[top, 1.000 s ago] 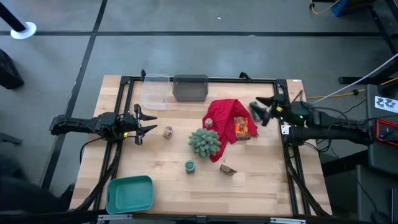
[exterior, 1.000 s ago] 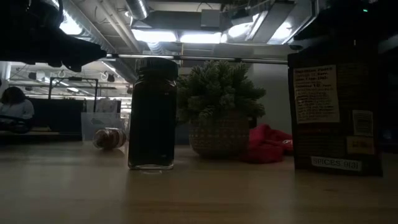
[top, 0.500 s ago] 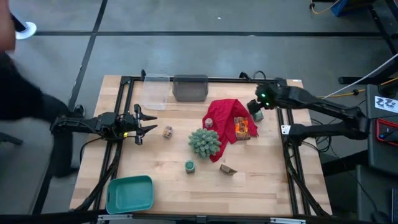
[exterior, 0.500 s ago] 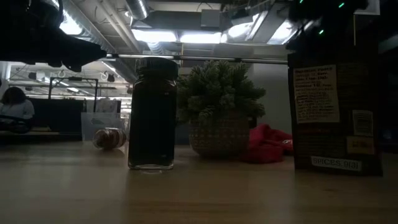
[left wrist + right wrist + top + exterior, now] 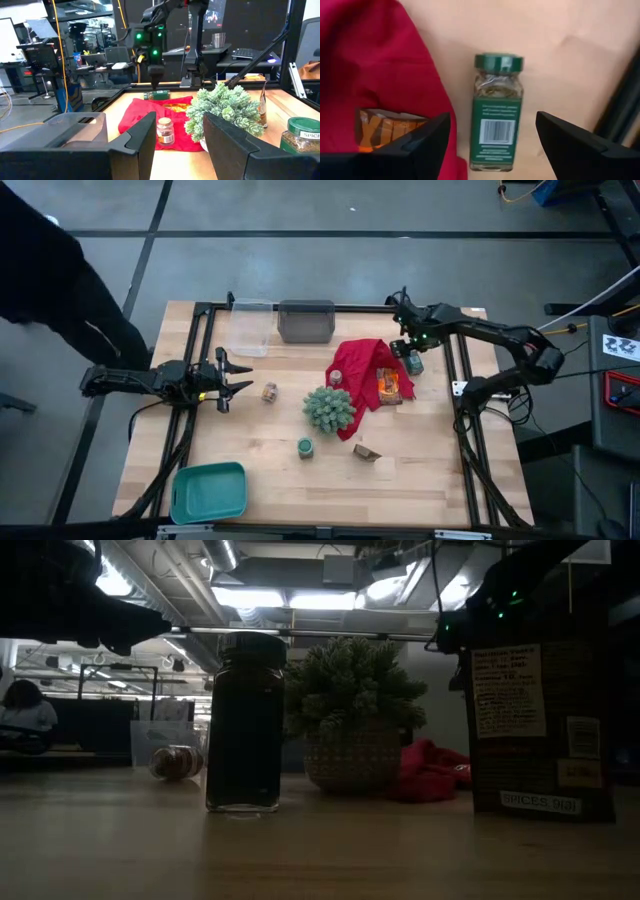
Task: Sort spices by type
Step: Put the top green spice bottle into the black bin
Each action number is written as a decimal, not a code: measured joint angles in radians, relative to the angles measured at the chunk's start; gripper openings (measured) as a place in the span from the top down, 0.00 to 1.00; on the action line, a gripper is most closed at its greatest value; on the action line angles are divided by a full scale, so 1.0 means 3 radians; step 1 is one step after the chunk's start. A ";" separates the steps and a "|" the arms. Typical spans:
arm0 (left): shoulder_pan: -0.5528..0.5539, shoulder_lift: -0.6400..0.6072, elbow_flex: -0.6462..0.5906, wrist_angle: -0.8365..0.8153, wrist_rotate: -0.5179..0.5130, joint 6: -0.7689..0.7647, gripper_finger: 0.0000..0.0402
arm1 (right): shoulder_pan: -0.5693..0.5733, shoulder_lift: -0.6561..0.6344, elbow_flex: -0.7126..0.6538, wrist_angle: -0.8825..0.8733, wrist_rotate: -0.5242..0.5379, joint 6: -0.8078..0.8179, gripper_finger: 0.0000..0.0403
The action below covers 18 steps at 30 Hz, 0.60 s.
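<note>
My right gripper should come down first and then close on the jar, because its fingers are still above the jar's green label [image 5: 414,364] [image 5: 495,131].
My right gripper [image 5: 408,350] hangs open, pointing down over a green-lidded spice jar [image 5: 497,112] that lies on its side on the table beside the red cloth [image 5: 362,360]; its fingers stand on either side without touching. An orange packet [image 5: 388,385] lies on the cloth, and a small jar [image 5: 336,377] stands there too. A tan jar [image 5: 269,391] lies ahead of my open left gripper [image 5: 232,376]. Another green-lidded jar [image 5: 305,446] and a brown packet [image 5: 365,452] stand nearer the near edge.
The spiky green plant [image 5: 328,408] sits mid-table. A clear container [image 5: 250,328] and a grey one [image 5: 306,320] stand at the far edge, and a teal tray [image 5: 209,490] lies at the near left corner. A person in dark clothing [image 5: 60,280] stands beyond the table's left.
My right arm has swung from the table's right edge toward the far side and left, tipping down until its gripper hangs over the lying green-lidded jar. A person has come into view beyond the table's left. The left arm and the spices have stayed put.
</note>
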 joint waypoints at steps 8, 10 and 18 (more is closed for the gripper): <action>-0.0001 0.0000 0.0000 0.0000 0.0000 -0.0001 0.63 | -0.0086 0.0253 0.0000 -0.0003 -0.0046 -0.0185 0.27; -0.0001 0.0000 0.0000 0.0000 0.0000 -0.0001 0.63 | -0.0080 0.0316 0.0000 -0.0003 -0.0047 -0.0242 0.27; 0.0000 0.0000 0.0000 -0.0001 0.0000 -0.0001 0.63 | -0.0080 0.0574 -0.0001 0.0004 0.0023 -0.0328 0.27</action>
